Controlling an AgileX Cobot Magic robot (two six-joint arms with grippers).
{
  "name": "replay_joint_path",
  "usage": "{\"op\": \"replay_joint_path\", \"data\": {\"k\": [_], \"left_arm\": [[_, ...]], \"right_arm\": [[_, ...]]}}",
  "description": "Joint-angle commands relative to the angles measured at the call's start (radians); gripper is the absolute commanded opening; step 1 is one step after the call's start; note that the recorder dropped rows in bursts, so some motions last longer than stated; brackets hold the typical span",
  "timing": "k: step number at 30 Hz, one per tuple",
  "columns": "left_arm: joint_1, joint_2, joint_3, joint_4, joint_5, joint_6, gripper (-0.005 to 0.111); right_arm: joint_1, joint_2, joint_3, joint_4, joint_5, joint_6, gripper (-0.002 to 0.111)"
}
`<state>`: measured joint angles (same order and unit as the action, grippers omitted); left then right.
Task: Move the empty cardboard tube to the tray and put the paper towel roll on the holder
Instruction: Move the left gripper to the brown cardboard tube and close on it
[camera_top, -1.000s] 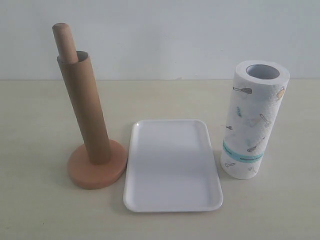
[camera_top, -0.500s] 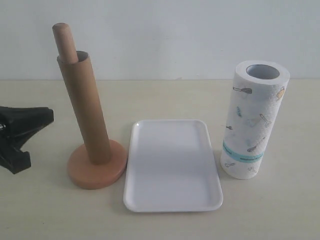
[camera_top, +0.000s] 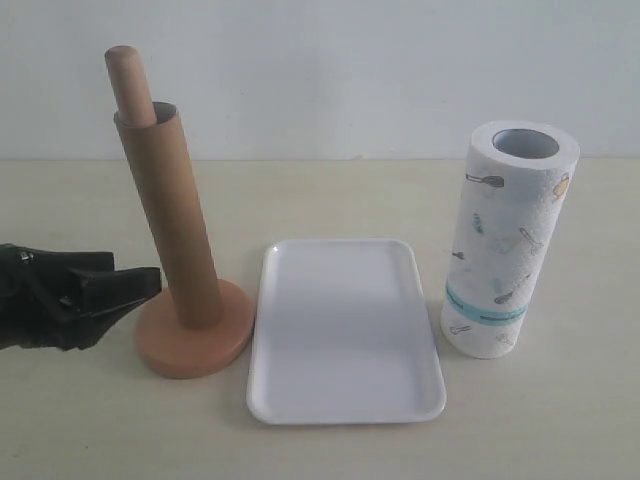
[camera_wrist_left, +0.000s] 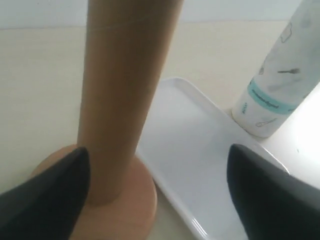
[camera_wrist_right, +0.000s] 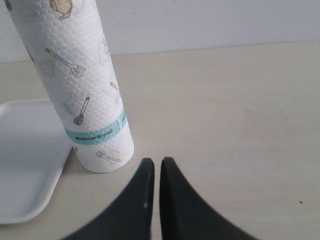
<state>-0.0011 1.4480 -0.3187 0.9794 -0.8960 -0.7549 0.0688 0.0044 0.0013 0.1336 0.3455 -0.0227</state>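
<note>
The cardboard tube stands long and slim along nearly the whole pole. Next, my left gripper grabs the cardboard tube around its middle (camera_top: 179, 218) to keep it balanced.
The brown cardboard tube (camera_top: 170, 210) stands over the pole of the wooden holder (camera_top: 195, 345), and the pole's rounded top (camera_top: 126, 75) pokes out above it. My left gripper (camera_top: 135, 275) is open, low at the left of the holder's base. In the left wrist view the tube (camera_wrist_left: 125, 90) stands between the spread fingers of that gripper (camera_wrist_left: 159, 152), close to one fingertip (camera_wrist_left: 75, 165). The white tray (camera_top: 345, 400) lies in the middle. The printed paper towel roll (camera_top: 505, 240) stands upright to its right. My right gripper (camera_wrist_right: 156, 162) is shut and empty, above the table near the roll (camera_wrist_right: 75, 85).
A pale wall runs along the back of the beige table (camera_top: 560, 420). The tray (camera_wrist_left: 200, 150) lies just to the right of the holder's disc base (camera_wrist_left: 130, 200), with the roll (camera_wrist_left: 280, 85) to its right. The tray's edge (camera_wrist_right: 25, 200) also shows beside the roll in the right wrist view.
The left gripper came in from the left edge of the exterior view and moved right, up to the holder's base. Tube, tray and roll have not moved.
</note>
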Motion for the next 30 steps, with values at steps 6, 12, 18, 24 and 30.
{"op": "replay_joint_path", "data": {"k": [6, 12, 18, 24, 30], "left_arm": [[-0.034, 0.106, -0.030, -0.122, -0.184, 0.260, 0.079], [-0.084, 0.193, -0.066, -0.266, -0.182, 0.413, 0.079], [-0.114, 0.273, -0.154, -0.266, -0.180, 0.416, 0.079], [-0.140, 0.340, -0.228, -0.264, -0.180, 0.416, 0.079], [-0.140, 0.353, -0.240, -0.276, -0.175, 0.447, 0.043]], "right_arm": [[0.001, -0.004, -0.001, -0.005, -0.006, -0.002, 0.004], [0.001, -0.004, -0.001, -0.005, -0.006, -0.002, 0.004], [0.001, -0.004, -0.001, -0.005, -0.006, -0.003, 0.004], [0.001, -0.004, -0.001, -0.005, -0.006, -0.002, 0.004], [0.001, -0.004, -0.001, -0.005, -0.006, -0.002, 0.004]]}}
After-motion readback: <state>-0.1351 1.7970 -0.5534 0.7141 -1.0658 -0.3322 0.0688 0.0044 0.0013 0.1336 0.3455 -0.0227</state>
